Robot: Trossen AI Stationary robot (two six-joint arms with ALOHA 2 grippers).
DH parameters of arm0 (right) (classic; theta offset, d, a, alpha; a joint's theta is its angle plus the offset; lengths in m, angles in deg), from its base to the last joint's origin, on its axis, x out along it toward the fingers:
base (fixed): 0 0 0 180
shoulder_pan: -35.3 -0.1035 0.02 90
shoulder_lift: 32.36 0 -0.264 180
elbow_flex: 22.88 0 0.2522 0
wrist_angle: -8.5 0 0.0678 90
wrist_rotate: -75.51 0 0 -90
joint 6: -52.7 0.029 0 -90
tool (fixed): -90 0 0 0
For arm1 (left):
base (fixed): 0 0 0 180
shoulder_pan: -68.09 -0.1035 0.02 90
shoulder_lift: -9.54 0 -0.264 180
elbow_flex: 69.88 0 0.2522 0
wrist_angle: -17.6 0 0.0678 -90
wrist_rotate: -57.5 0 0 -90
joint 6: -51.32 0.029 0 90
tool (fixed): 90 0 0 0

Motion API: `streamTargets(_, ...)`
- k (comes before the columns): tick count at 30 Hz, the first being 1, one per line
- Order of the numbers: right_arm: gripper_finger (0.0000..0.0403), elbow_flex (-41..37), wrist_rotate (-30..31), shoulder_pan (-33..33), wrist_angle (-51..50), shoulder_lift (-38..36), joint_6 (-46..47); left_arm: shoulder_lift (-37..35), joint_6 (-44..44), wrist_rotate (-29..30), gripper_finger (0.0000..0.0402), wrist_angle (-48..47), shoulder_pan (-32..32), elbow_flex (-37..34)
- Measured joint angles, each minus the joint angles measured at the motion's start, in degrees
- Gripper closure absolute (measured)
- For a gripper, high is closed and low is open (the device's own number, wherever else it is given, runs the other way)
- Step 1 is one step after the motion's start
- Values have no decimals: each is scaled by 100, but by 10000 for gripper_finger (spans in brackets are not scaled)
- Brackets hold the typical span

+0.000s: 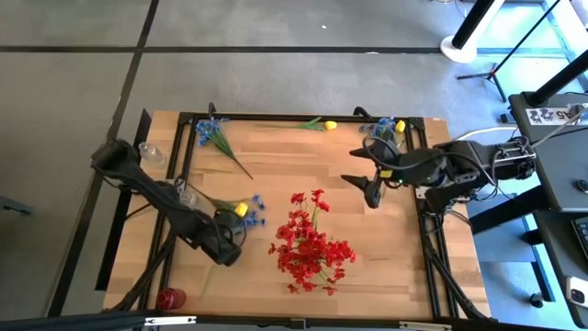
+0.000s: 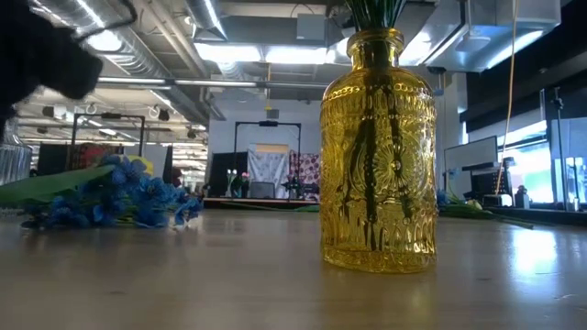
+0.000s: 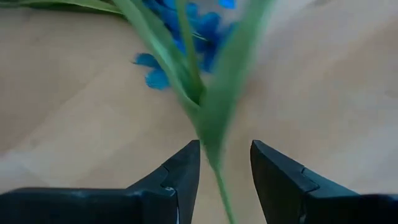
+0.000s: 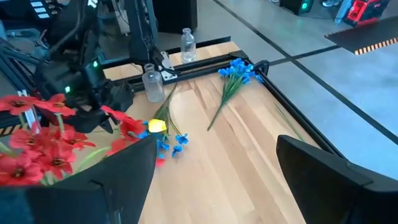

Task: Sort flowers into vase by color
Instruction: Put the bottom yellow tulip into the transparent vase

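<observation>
The yellow flower needs to be sorted into a vase by color, so my left gripper should grab it by its green stem next.
A sprig with blue blooms and a separate yellow tulip [image 1: 248, 210] lie crossed on the table left of centre, the tulip's thin green stem [image 3: 214, 146] running toward the near edge. My left gripper [image 1: 227, 246] points down over that stem. It is open, one finger on each side of the stem [image 3: 225, 158] and apart from it. A bunch of red flowers [image 1: 310, 244] stands near the middle front. In the low view a yellow glass vase [image 2: 378, 151] has green stems in its neck. My right gripper [image 1: 372, 188] hangs open and empty above the table's right part.
Another blue sprig [image 1: 213, 131] lies at the far left and a yellow flower [image 1: 323, 124] at the far edge. More blue and yellow blooms [image 1: 386, 129] show at the far right. Two clear bottles [image 1: 152, 152] [image 1: 188, 193] stand on the left, and a red vase [image 1: 170, 299] at the near left corner.
</observation>
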Motion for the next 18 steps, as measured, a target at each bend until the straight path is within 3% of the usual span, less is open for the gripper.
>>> streamTargets(6,72,0,-164,0,-27,0,-213,554,-13,-133,269,-5,-398,0)
streamTargets(10,72,0,-210,0,-27,0,-130,622,34,-92,316,-10,-557,2)
streamTargets(13,72,0,-351,0,-26,0,4,417,131,107,379,-125,-558,31)
streamTargets(18,72,0,-569,0,-31,0,340,-512,370,941,388,-780,-412,393)
